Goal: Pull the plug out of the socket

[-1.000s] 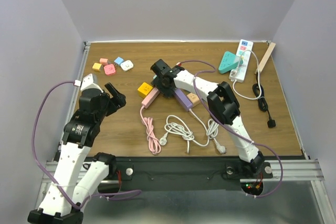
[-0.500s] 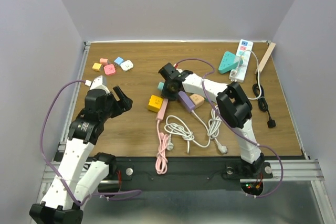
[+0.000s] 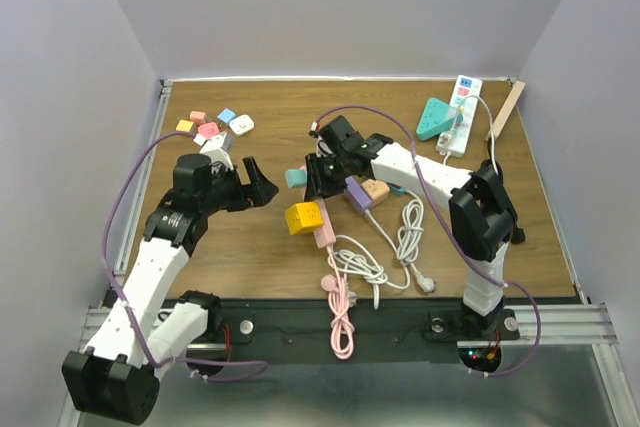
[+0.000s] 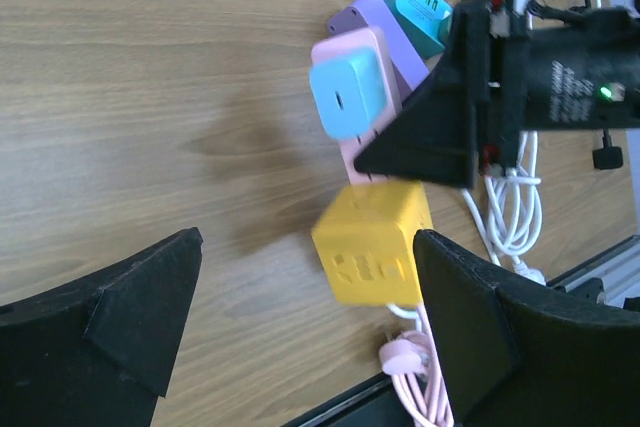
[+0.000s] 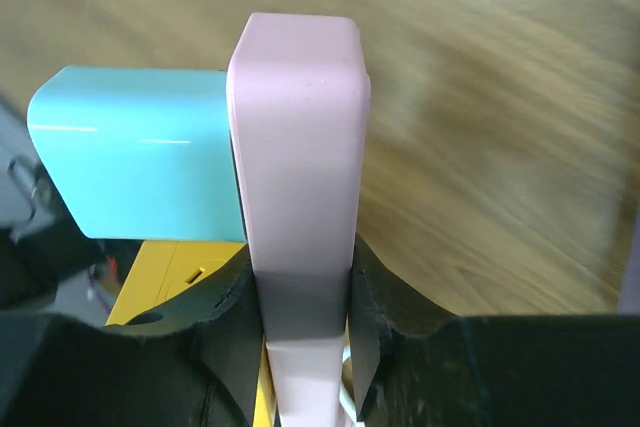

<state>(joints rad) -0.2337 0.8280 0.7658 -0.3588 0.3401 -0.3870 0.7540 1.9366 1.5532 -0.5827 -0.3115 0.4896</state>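
My left gripper should next grab the light-blue plug (image 3: 294,178) (image 4: 348,97) on opposite sides of its body, which sticks out, and face the socket to pull the plug off.
The socket is a pink socket strip (image 5: 300,147), held up off the table. A light-blue plug (image 5: 135,167) sticks out of its side. My right gripper (image 5: 300,317) is shut on the strip's socket face and back, just below the plug. In the top view the right gripper (image 3: 318,172) holds the strip (image 3: 322,232) mid-table with the plug (image 3: 294,178) pointing left. My left gripper (image 3: 250,187) stands open just left of the plug. In the left wrist view its fingers (image 4: 120,317) spread wide, with the plug (image 4: 348,97) ahead and nothing between them. A yellow cube socket (image 4: 375,247) sits against the strip.
A purple strip (image 3: 358,193) and a peach block (image 3: 375,190) lie beside the right gripper. White cables (image 3: 385,247) coil near the front. The pink cable (image 3: 340,317) hangs over the front edge. Small adapters (image 3: 210,125) lie back left, a white strip (image 3: 462,112) and teal adapter (image 3: 435,119) back right.
My right gripper closed on the pink strip and drew it right and nearer, the cable sliding over the front edge. My left arm swung right toward the plug and opened wider.
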